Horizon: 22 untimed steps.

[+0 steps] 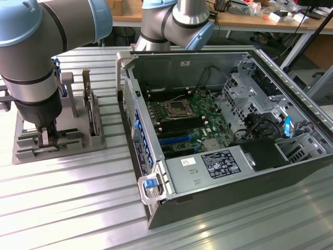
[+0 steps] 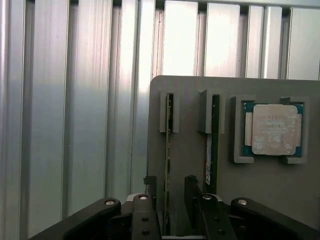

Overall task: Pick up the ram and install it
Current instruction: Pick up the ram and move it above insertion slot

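Observation:
The ram is to be installed on the green motherboard (image 2: 166, 187), so the robot's gripper needs to grab it next by the middle of its exposed long edge (image 2: 167, 196).
Two ram sticks stand on edge in slots of a grey fixture (image 2: 190, 125). My gripper (image 2: 170, 190) is down over the nearer ram (image 2: 167, 150), its dark fingers (image 2: 151, 192) on either side of the thin green board with gaps showing, so it is open and grips nothing. The other ram stick (image 2: 212, 140), with a white label, stands one slot over. In the exterior view the gripper (image 1: 46, 138) sits low on the fixture (image 1: 62, 148) at the exterior view's left, apart from the open computer case (image 1: 156, 208) and its green motherboard (image 1: 190, 120).
A square silver CPU (image 2: 272, 129) lies in a pocket of the fixture beside the ram slots. Upright holders (image 1: 89, 107) rise from the fixture near the arm. The case has a power supply (image 1: 208, 166), drive cages (image 1: 250, 88) and cables. Ribbed metal table (image 1: 67, 208) all around.

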Motion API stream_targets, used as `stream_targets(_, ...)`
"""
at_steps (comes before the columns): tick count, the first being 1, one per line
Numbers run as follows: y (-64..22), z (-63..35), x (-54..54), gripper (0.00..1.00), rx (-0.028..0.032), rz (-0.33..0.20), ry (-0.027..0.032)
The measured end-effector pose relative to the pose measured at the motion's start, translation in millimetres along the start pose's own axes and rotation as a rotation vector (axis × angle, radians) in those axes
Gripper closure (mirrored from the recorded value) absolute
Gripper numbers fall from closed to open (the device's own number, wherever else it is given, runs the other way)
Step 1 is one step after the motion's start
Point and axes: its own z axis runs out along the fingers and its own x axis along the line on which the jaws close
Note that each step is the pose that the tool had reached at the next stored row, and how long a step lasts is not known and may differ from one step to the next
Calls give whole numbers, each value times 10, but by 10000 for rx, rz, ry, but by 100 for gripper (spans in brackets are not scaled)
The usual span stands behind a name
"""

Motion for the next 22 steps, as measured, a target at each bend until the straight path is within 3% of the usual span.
stream_targets(1,0,0,0,64,0,0,0)
stream_targets(5,0,0,0,87,-1,0,1)
stream_targets(22,2,-49,-1,87,0,1,0)
